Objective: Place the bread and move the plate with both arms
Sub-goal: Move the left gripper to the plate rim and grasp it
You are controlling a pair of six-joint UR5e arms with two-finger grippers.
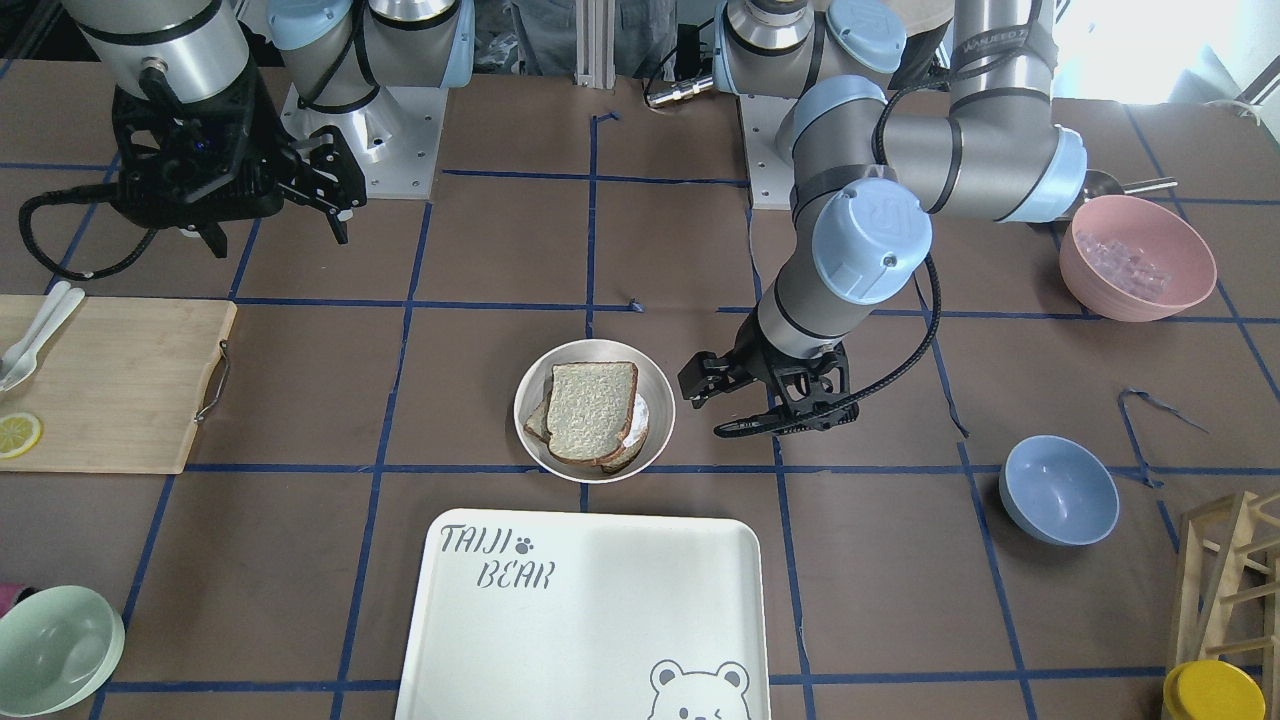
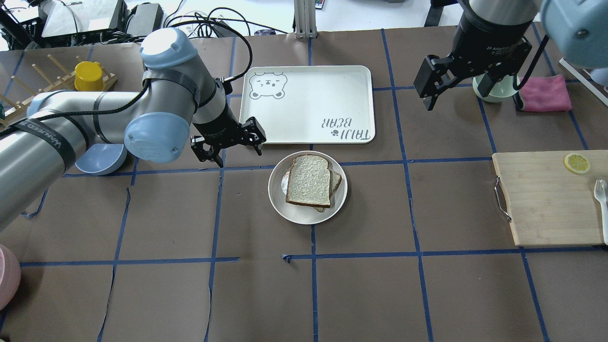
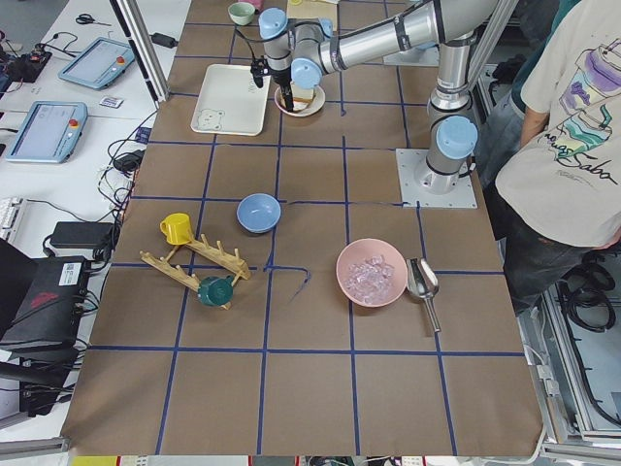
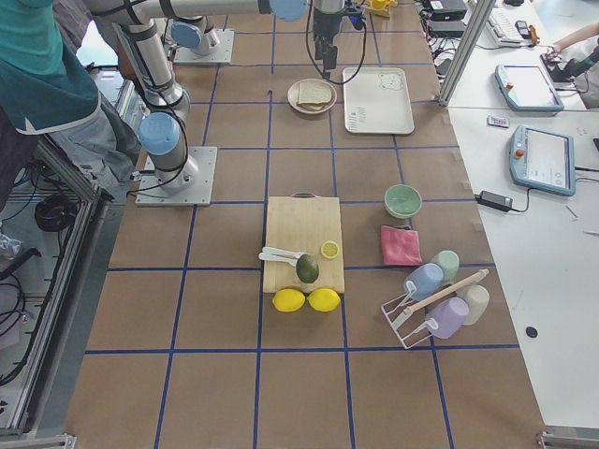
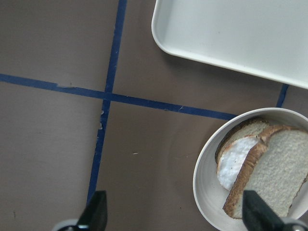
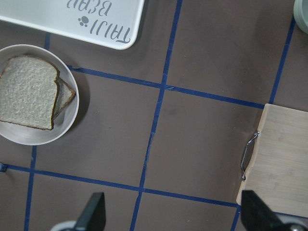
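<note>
My left gripper grabs the round cream plate by its thin upright rim (image 1: 672, 404) (image 5: 196, 179) beside the egg next, since the plate spreads wider than my open fingers.
The bread (image 2: 308, 180), a plain slice, lies on top of an egg-topped slice (image 5: 236, 161) inside the round cream plate (image 2: 278, 202) at the table's middle. It also shows in the front view (image 1: 592, 410), in the plate (image 1: 657, 378). My left gripper (image 2: 240, 156) is open and empty, low over the table just beside the plate's left rim; the left wrist view shows its fingertips (image 5: 96, 214) and the plate (image 5: 202, 178) at lower right. My right gripper (image 2: 455, 97) is open and empty, raised well away to the plate's far right.
The white bear-printed tray (image 2: 308, 85) lies just beyond the plate. A wooden cutting board (image 2: 546, 199) with a lemon slice is at the right. A blue bowl (image 2: 99, 159) sits under my left arm. A pink bowl (image 1: 1138, 258) and pale green bowl (image 2: 496, 90) stand further out.
</note>
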